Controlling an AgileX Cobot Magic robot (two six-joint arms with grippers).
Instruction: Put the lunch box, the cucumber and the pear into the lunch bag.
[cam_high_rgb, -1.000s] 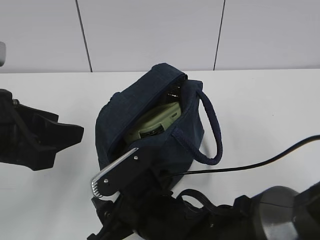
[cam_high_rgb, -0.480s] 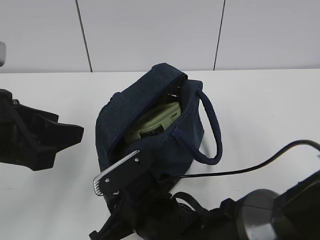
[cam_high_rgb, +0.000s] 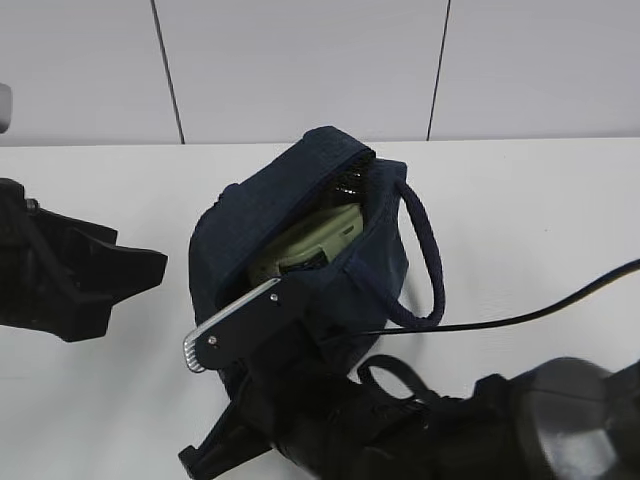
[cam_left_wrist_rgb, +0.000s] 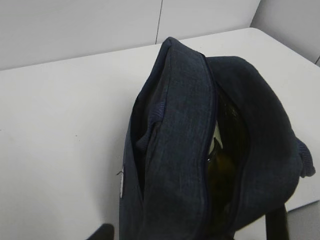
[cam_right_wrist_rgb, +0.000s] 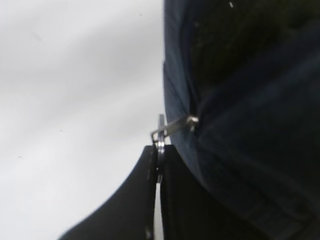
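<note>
The left gripper should next pinch the lunch bag's thin fabric edge (cam_left_wrist_rgb: 142, 202) where the side pocket ends, because the lunch bag bulges far wider than the fingers.
The navy lunch bag (cam_high_rgb: 300, 250) stands mid-table with its top partly open. The lunch box's sage-green lid (cam_high_rgb: 315, 238) shows inside it. My right gripper (cam_right_wrist_rgb: 159, 152) is shut on the bag's metal ring pull (cam_right_wrist_rgb: 160, 131) at the near end of the zipper; in the exterior view its silver-edged finger (cam_high_rgb: 232, 328) lies against the bag's front. My left gripper (cam_high_rgb: 130, 280) is open and empty, left of the bag and apart from it. The left wrist view looks down on the bag (cam_left_wrist_rgb: 190, 150); something dark olive (cam_left_wrist_rgb: 222, 172) lies inside. Cucumber and pear cannot be made out.
The bag's rope handle (cam_high_rgb: 425, 260) hangs over its right side. A black cable (cam_high_rgb: 520, 318) runs across the white table (cam_high_rgb: 540, 210) from the right arm. A pale panelled wall stands behind the table.
My right gripper, now shut on the ring pull, dipped and then rose toward the bag, lifting its near edge a little. The left gripper has not moved.
</note>
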